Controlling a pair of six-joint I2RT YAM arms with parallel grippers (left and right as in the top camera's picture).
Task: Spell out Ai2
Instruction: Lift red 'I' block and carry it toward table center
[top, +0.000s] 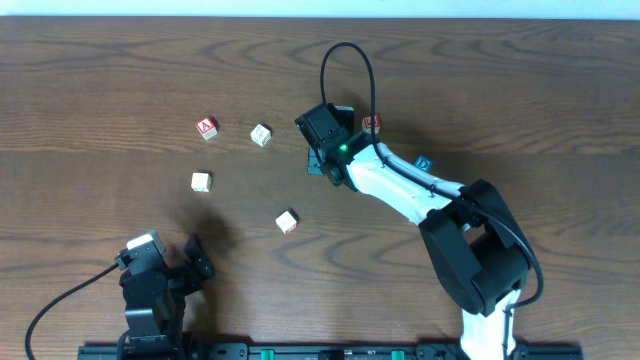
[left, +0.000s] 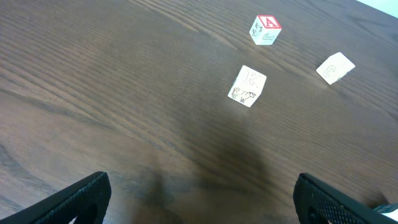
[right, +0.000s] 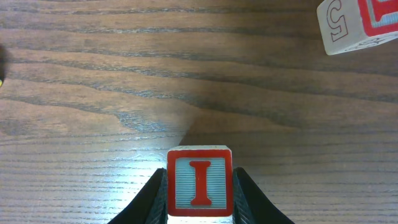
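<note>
The red "I" cube would end upright if my right gripper opened now, because flat, empty wood is just below the cube. It is time for my right gripper to open.
The cube with the red "I" sits upright between the fingers of my right gripper, which is shut on it just above the wood. From overhead that gripper is at mid-table and hides the cube. The red "A" cube lies far left of it and also shows in the left wrist view. No face with a "2" shows in any view. My left gripper stands open and empty at the near left.
Three pale cubes lie on the left half. A red-faced cube with a "5" side sits just behind the right arm. A blue "D" cube lies beside the arm's white link.
</note>
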